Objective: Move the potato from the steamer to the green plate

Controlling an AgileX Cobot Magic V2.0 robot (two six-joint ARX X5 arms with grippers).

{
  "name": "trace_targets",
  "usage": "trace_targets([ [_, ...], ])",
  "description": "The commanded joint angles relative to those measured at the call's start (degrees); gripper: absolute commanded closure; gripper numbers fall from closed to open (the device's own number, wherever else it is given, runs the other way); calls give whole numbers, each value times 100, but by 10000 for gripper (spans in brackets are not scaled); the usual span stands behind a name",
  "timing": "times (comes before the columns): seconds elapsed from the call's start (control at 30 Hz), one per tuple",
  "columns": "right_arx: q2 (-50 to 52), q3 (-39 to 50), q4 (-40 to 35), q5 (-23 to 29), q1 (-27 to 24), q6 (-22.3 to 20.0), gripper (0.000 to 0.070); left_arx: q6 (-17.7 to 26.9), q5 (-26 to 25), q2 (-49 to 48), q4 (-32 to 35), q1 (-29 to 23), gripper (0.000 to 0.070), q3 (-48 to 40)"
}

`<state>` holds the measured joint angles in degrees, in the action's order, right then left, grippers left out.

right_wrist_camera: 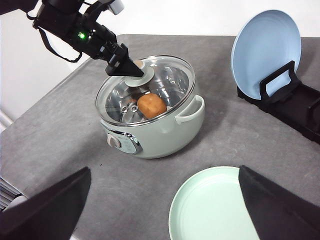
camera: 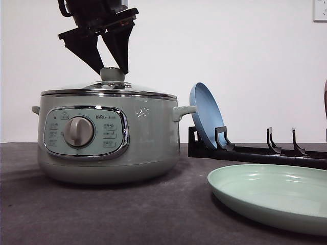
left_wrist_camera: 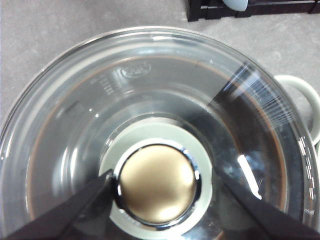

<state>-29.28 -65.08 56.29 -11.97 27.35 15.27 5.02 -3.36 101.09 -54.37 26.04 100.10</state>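
My left gripper grabs the glass lid by the narrow knob (camera: 113, 74) standing up at the lid's center next, since the lid spreads far wider than my fingers.
The pale green steamer (camera: 110, 143) stands at the left with its glass lid (left_wrist_camera: 165, 95) on. Through the lid the orange-brown potato (right_wrist_camera: 151, 106) lies inside the pot. My left gripper (camera: 112, 70) hangs over the lid, open, its fingers on either side of the lid knob (left_wrist_camera: 157, 182). One finger (left_wrist_camera: 80, 212) touches the knob's rim; the other stands apart from it. The green plate (camera: 271, 196) lies flat at the front right. High above the table, my right gripper (right_wrist_camera: 165, 172) is wide open and holds nothing.
A blue plate (camera: 205, 115) leans upright in a black dish rack (camera: 265, 153) behind the green plate. Bare grey tabletop (camera: 102, 214) lies in front of the steamer and between it and the green plate.
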Motion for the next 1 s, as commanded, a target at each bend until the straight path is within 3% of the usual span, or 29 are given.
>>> trace_targets([
  [0.0,-22,-33,-45,4,26,-31,117,-14,-48,182,-12,15,385,163],
  [0.1,-22,-33,-40,4,26,-30,117,-12,-48,202,-15,17,444,163],
  [0.23,-22,-33,-8,7,26,-31,117,-11,-48,202,-7,17,615,163],
  [0.33,-22,-33,-2,9,26,-31,117,-11,-48,202,-20,17,692,163],
  [0.63,-22,-33,-4,22,26,-31,117,-20,-48,193,-60,17,691,348],
  [0.97,-22,-33,-8,78,26,-33,117,-87,-48,191,-737,17,691,1418],
])
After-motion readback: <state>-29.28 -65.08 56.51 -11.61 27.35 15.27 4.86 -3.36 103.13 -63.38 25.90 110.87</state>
